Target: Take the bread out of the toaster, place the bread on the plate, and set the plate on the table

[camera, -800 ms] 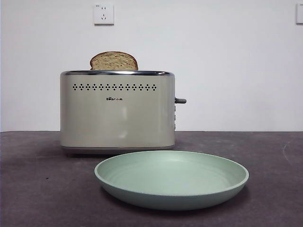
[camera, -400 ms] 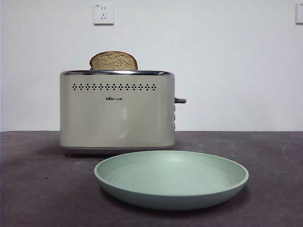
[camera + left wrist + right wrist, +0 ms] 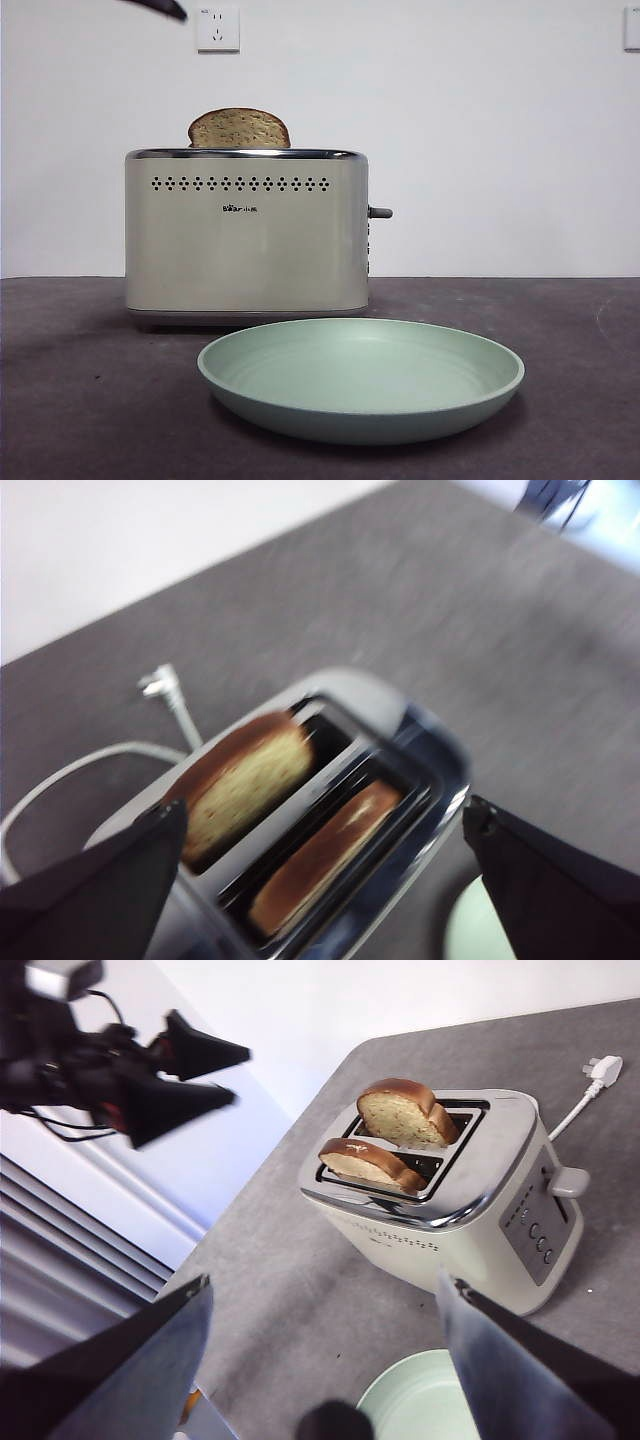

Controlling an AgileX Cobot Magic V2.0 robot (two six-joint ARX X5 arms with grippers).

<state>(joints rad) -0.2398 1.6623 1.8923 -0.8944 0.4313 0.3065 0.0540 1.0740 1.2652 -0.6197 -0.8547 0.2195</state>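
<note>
The bread's domed top crust is the part my left gripper needs to grab next, because the toaster slot hides the rest of the bread.
The cream toaster stands on the table with bread in both slots. A taller slice is in the rear slot and a lower slice in the front slot. The front view shows only one domed top. The mint-green plate lies empty in front of the toaster. My left gripper is open and hovers high above the toaster slots; both slices show below it. It shows as a black tip in the front view. My right gripper is open, high above the plate.
A white power cable with its plug lies on the table behind the toaster. A grey knob sticks out of the toaster's right side. A wall socket is on the white wall behind.
A black arm tip has come into the front view's top left corner. The toaster, bread and plate stay where they were.
</note>
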